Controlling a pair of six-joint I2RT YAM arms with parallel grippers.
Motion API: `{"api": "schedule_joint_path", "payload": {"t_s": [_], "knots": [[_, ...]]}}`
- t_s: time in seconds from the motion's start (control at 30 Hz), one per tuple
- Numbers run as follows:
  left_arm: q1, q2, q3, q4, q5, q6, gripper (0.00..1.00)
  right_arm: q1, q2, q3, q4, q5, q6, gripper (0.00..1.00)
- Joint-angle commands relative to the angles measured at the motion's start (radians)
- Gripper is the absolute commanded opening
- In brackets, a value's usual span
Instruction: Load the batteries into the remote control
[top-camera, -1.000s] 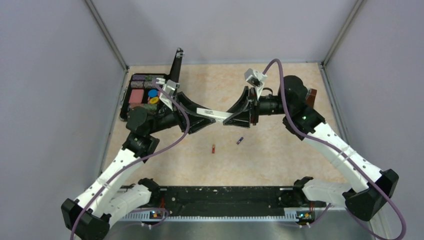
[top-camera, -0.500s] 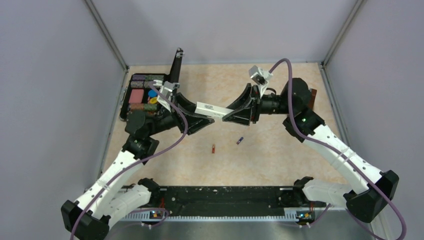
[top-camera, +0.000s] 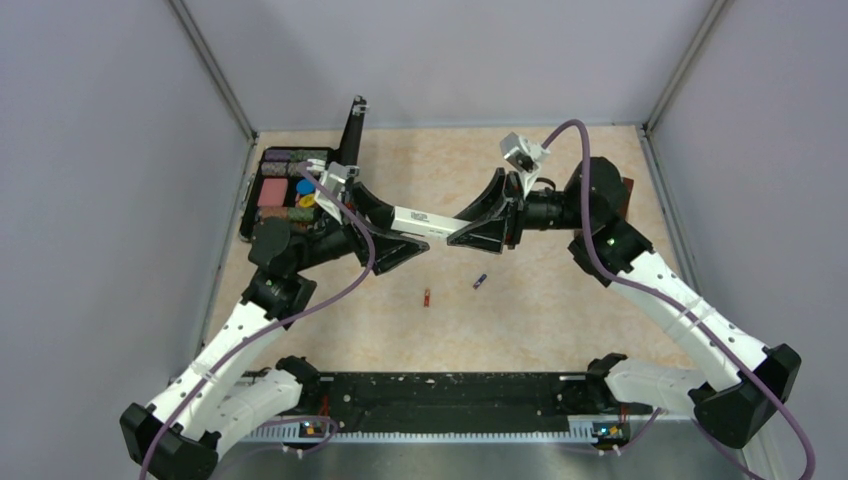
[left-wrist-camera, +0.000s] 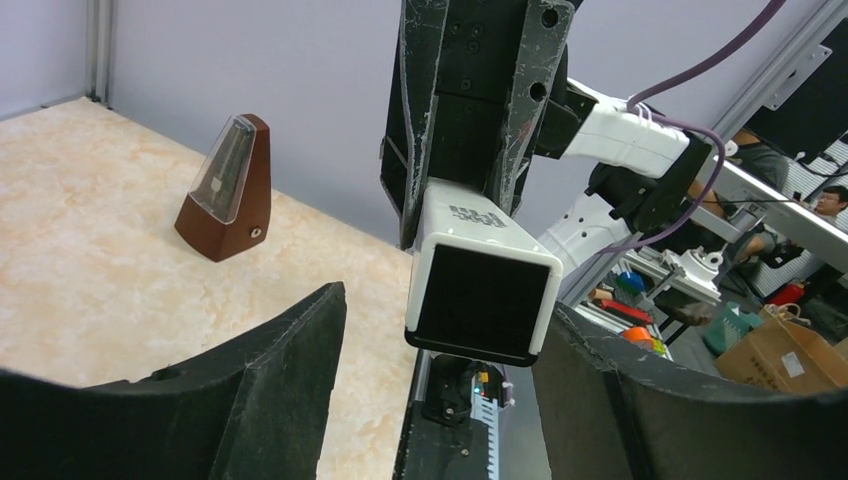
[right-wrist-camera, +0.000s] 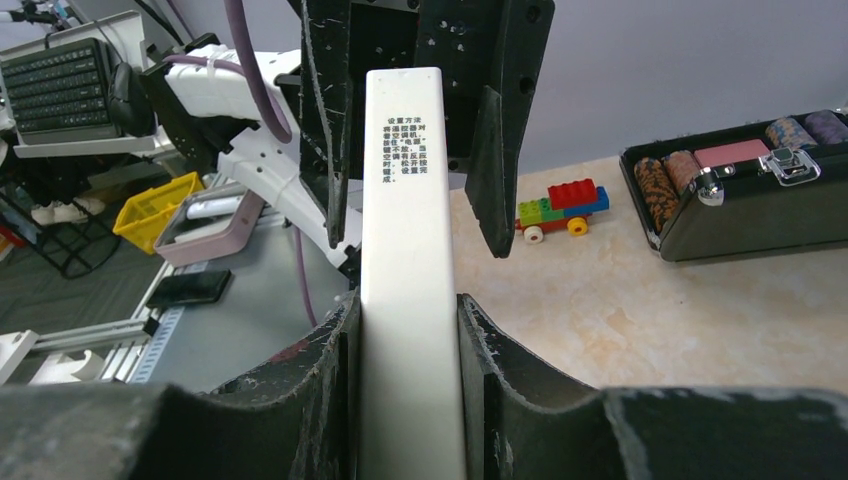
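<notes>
My left gripper's fingers reach past the lettering along both sides of the remote control, so closing now would catch it. It is time to close on it.
The remote control (top-camera: 425, 220), a slim white bar, hangs level above the middle of the table. My right gripper (top-camera: 457, 228) is shut on its right end, and the fingers press both long sides (right-wrist-camera: 407, 300). My left gripper (top-camera: 408, 230) is open around the other end. That dark end face (left-wrist-camera: 483, 290) sits between the spread fingers, with a clear gap on the left side. The two batteries lie on the table below, one reddish (top-camera: 427, 297) and one dark purple (top-camera: 480, 281).
An open black case (top-camera: 285, 190) of chips stands at the back left, its lid upright. A brown metronome (left-wrist-camera: 228, 187) stands near the right wall behind my right arm. Stacked toy blocks (right-wrist-camera: 560, 208) lie beside the case.
My left gripper's jaws have opened off the remote control's end. The right gripper kept its grip. The remote shifted slightly toward the back.
</notes>
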Motion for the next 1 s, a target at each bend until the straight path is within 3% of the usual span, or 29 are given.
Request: {"api": "schedule_joint_path", "payload": {"t_s": [0.0,0.17,0.57,0.83,0.97], "knots": [[-0.002,-0.015,0.042,0.053,0.022,0.011,0.72,0.004,-0.018,-0.006,0.027,-0.011,-0.024,0.00],[-0.002,-0.018,0.041,0.068,0.003,0.010,0.72,0.005,-0.013,-0.006,0.021,-0.016,-0.026,0.00],[-0.001,-0.002,0.036,0.101,0.010,-0.009,0.56,0.005,0.008,0.013,-0.017,-0.024,-0.040,0.00],[-0.002,0.003,0.036,0.104,0.023,-0.011,0.51,0.004,0.011,0.014,-0.016,-0.031,-0.036,0.00],[-0.002,0.006,0.037,0.110,0.033,-0.012,0.39,0.005,0.013,0.013,-0.018,-0.030,-0.037,0.00]]}}
